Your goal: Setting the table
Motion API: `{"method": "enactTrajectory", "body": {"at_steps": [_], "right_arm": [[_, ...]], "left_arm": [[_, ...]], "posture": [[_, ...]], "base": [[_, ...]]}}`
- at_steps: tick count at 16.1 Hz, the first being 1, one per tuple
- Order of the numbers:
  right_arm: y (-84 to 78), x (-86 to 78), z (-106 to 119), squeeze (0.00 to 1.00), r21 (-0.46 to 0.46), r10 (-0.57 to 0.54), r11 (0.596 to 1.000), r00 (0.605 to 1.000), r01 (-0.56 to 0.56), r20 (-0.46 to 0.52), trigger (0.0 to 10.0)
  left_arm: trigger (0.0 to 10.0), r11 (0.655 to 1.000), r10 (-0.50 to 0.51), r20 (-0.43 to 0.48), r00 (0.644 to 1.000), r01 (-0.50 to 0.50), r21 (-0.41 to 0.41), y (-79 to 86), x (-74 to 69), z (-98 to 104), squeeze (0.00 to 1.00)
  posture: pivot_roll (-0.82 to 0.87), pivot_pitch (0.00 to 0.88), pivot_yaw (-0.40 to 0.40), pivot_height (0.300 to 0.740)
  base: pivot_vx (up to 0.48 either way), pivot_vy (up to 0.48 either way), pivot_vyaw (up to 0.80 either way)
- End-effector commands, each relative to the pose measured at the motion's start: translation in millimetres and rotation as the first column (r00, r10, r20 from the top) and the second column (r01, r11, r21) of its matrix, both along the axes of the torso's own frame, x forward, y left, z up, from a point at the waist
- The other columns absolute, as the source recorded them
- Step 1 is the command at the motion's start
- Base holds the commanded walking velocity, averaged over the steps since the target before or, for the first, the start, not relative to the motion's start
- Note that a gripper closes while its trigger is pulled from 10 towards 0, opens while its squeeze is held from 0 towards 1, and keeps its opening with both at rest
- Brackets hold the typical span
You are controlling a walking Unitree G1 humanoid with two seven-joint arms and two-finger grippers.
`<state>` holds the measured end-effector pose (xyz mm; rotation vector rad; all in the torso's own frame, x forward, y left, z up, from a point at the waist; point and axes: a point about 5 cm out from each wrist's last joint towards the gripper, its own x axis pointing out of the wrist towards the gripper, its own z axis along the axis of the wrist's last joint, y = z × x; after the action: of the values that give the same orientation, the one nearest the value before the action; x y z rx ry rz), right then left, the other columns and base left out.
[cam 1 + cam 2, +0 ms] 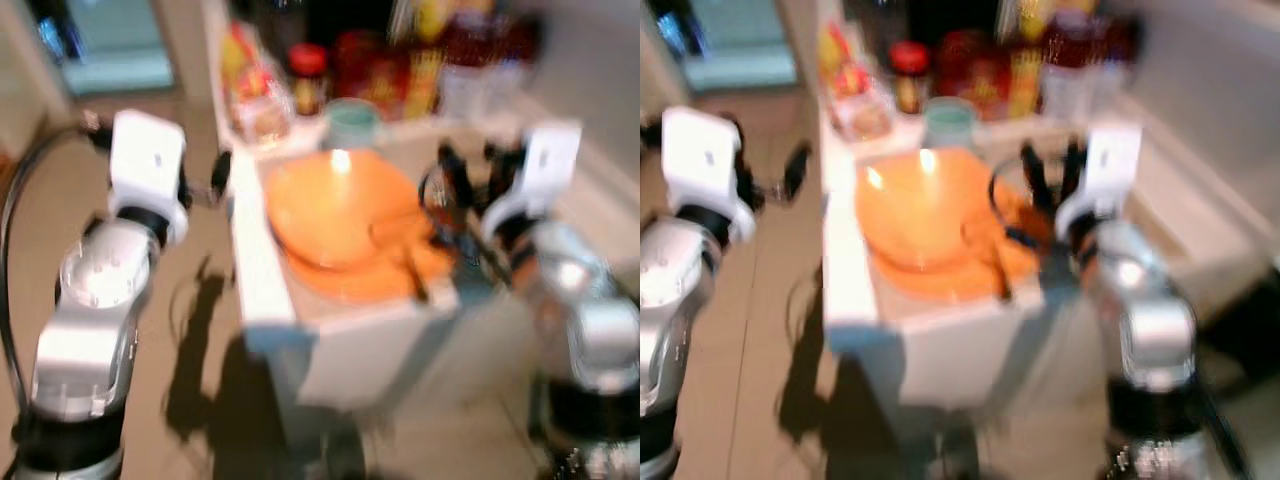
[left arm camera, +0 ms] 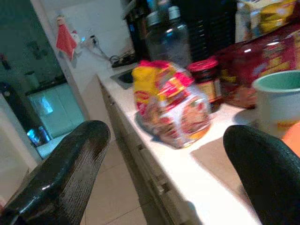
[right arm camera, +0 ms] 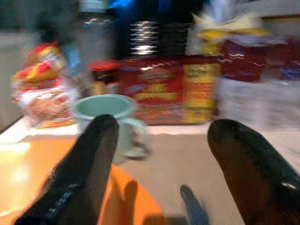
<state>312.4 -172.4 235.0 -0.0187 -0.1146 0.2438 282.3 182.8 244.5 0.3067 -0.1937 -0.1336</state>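
Note:
My right gripper grabs the orange bowl (image 1: pixel 335 205) by its rim (image 1: pixel 408 190) next, to set the table.
An orange bowl (image 1: pixel 335 205) sits on an orange plate (image 1: pixel 360 275) at the near end of a white counter (image 1: pixel 258 270). A pale green mug (image 1: pixel 352 122) stands just behind the bowl. My right gripper (image 1: pixel 468 170) is open at the bowl's right side, above the counter; in the right wrist view its left finger overlaps the mug (image 3: pixel 105 110) and the orange rim (image 3: pixel 28 178). My left gripper (image 1: pixel 218 175) is open, raised off the counter's left edge, looking at a snack bag (image 2: pixel 173 105). The picture is blurred.
Jars, red packets and bottles (image 1: pixel 400 60) crowd the counter's far end, with a red-lidded jar (image 1: pixel 308 75) and a snack bag (image 1: pixel 250 90). Brown floor (image 1: pixel 200 330) lies left of the counter. A pale surface (image 1: pixel 600 120) runs along the right.

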Motion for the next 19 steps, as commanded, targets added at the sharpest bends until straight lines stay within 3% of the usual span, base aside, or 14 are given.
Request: {"method": "enactTrajectory", "body": {"at_steps": [1, 4, 6, 7, 9, 10, 11, 12, 13, 15, 17, 19], "right_arm": [[1.6, -1.8, 2.5, 1.00, 0.026, 0.045, 0.999, 0.998, -0.044, -0.038, 10.0], [-5.9, 2.6, 14.6, 1.00, 0.179, 0.100, 0.980, 0.991, -0.083, -0.088, 10.0], [-7.7, 2.2, 3.1, 1.00, 0.177, 0.238, 0.964, 0.937, -0.197, -0.256, 10.0], [-9.9, 1.5, 1.5, 1.00, 0.164, 0.273, 0.959, 0.913, -0.233, -0.303, 10.0], [-21.9, 6.0, 4.0, 1.00, 0.146, 0.253, 0.966, 0.893, -0.213, -0.372, 10.0], [-34.6, 10.0, 6.0, 1.00, 0.104, 0.182, 0.983, 0.893, -0.152, -0.412, 10.0], [-41.2, 12.0, 9.2, 0.82, 0.107, 0.159, 0.986, 0.898, -0.126, -0.410, 10.0], [-43.5, 12.5, 10.7, 0.06, 0.115, 0.155, 0.986, 0.898, -0.118, -0.412, 10.0], [-47.8, 12.7, 13.3, 0.00, 0.120, 0.144, 0.987, 0.897, -0.103, -0.419, 10.0], [-52.8, 10.8, 14.2, 0.00, 0.140, 0.153, 0.985, 0.881, -0.100, -0.449, 10.0], [-48.2, 1.6, 1.2, 0.00, 0.222, 0.237, 0.966, 0.802, -0.134, -0.548, 10.0], [-41.0, -2.8, -6.7, 0.00, 0.367, 0.338, 0.920, 0.754, -0.138, -0.563, 10.0]], "left_arm": [[10.0, 1.000, -0.003, 0.031, 1.000, 0.003, 0.003, 6.2, -3.5, 5.8, 0.00], [10.0, 0.986, -0.157, 0.061, 0.986, 0.160, -0.038, 7.3, -13.6, 15.2, 0.00], [10.0, 0.944, -0.330, -0.012, 0.944, 0.330, -0.022, 4.0, -26.9, 10.8, 0.00], [10.0, 0.932, -0.362, -0.036, 0.931, 0.361, -0.028, 4.5, -29.7, 9.3, 0.00], [10.0, 0.906, -0.423, -0.087, 0.902, 0.421, -0.040, 1.3, -35.2, 4.7, 0.00], [10.0, 0.890, -0.456, -0.108, 0.883, 0.454, -0.051, -1.8, -38.6, 1.3, 0.00], [10.0, 0.887, -0.462, -0.109, 0.880, 0.459, -0.055, -3.0, -39.1, 0.5, 0.00], [10.0, 0.884, -0.467, -0.108, 0.878, 0.463, -0.059, -3.1, -39.6, 0.7, 0.00], [10.0, 0.879, -0.476, -0.110, 0.872, 0.472, -0.062, -3.3, -40.1, 0.9, 0.00], [10.0, 0.857, -0.515, -0.136, 0.847, 0.509, -0.075, -5.2, -42.3, 0.4, 0.00], [10.0, 0.828, -0.559, -0.214, 0.801, 0.552, -0.095, -7.0, -49.1, -6.9, 0.00], [10.0, 0.793, -0.608, -0.225, 0.761, 0.590, -0.150, -9.0, -54.7, -7.4, 0.00]], "posture": [[0.07, 0.040, 0.000, 0.740], [0.07, 0.043, 0.002, 0.740], [0.07, 0.043, 0.000, 0.740], [0.07, 0.043, -0.001, 0.740], [0.07, 0.042, -0.003, 0.740], [0.07, 0.042, -0.005, 0.740], [0.07, 0.042, -0.005, 0.740], [0.07, 0.042, -0.005, 0.740], [0.07, 0.043, -0.004, 0.740], [0.06, 0.043, -0.002, 0.740], [0.06, 0.044, 0.000, 0.740], [0.06, 0.042, -0.002, 0.740]], "base": [[0.000, 0.000, 0.00], [0.000, 0.000, 0.00], [0.000, 0.000, 0.00], [0.000, 0.000, 0.00], [0.000, 0.000, 0.00], [0.000, 0.000, 0.00], [0.000, 0.000, 0.00], [0.000, 0.000, 0.00], [0.000, 0.000, 0.00], [0.000, 0.000, 0.00], [0.000, 0.000, 0.00], [0.000, 0.000, 0.00]]}}
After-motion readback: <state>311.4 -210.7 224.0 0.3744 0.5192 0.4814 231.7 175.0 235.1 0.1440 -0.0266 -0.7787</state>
